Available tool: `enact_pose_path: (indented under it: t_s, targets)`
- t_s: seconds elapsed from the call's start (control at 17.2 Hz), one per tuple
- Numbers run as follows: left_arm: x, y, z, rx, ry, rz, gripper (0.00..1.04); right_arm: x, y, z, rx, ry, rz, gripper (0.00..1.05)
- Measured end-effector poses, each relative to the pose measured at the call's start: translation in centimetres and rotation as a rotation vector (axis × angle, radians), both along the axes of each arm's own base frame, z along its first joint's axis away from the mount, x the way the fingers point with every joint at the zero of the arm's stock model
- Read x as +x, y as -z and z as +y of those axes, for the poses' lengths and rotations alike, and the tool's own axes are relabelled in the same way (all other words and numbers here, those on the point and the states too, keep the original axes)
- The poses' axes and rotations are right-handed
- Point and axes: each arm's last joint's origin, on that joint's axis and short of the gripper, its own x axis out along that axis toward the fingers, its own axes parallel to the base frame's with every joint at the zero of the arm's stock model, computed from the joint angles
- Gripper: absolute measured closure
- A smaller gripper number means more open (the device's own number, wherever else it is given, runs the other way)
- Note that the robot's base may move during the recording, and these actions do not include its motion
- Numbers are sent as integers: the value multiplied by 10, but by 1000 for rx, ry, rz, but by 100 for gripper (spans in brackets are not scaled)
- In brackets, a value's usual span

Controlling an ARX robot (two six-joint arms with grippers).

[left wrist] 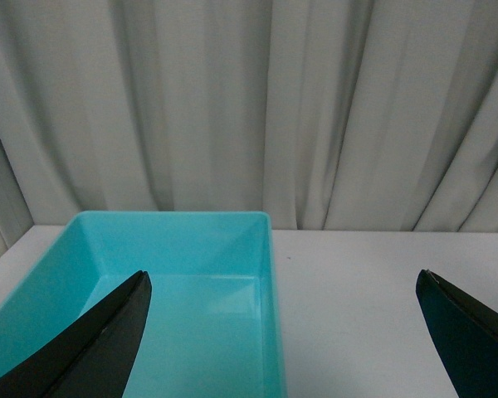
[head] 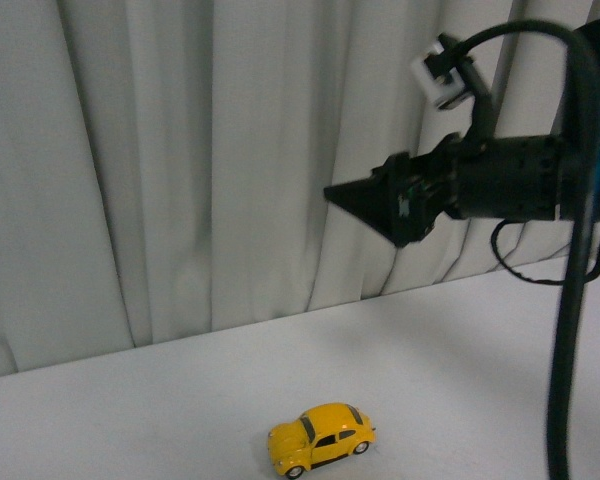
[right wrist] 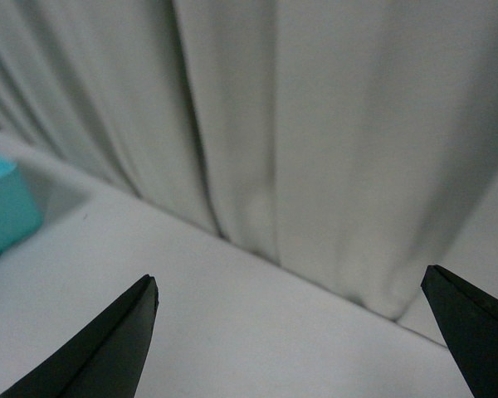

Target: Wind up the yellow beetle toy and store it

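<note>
The yellow beetle toy needs its wheels free for the wind-up. My right gripper should grab the toy by the sides of its cabin next.
The yellow beetle toy [head: 322,437] stands on its wheels on the white table [head: 460,350], near the lower edge of the picture, nose toward the left. High above and to the right of it, my right gripper [head: 340,195] hangs in the air pointing left. In its wrist view the right gripper [right wrist: 290,278] is open with only table and curtain between the fingers. My left gripper [left wrist: 283,278] is open too, held over the right wall of a turquoise bin [left wrist: 183,222]. Neither wrist view shows the toy.
The turquoise bin is rectangular and holds nothing I can see; one corner of the bin [right wrist: 4,207] shows in the right wrist view. A pale pleated curtain [head: 180,150] closes off the back. A thick black cable [head: 570,300] hangs at the right.
</note>
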Motion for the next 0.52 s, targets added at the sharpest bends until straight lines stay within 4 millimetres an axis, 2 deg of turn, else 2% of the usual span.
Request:
enact_pose_path:
  t_s: [0.17,0.35,0.52]
  targets:
    - [0,0,0,0,0,0,7,18,26,4,-111,-177,92,7]
    - [0,0,0,0,0,0,7,23,36,4,-239,-339,154,7]
    - [0,0,0,0,0,0,7,26,60,1,-429,-525,202,7]
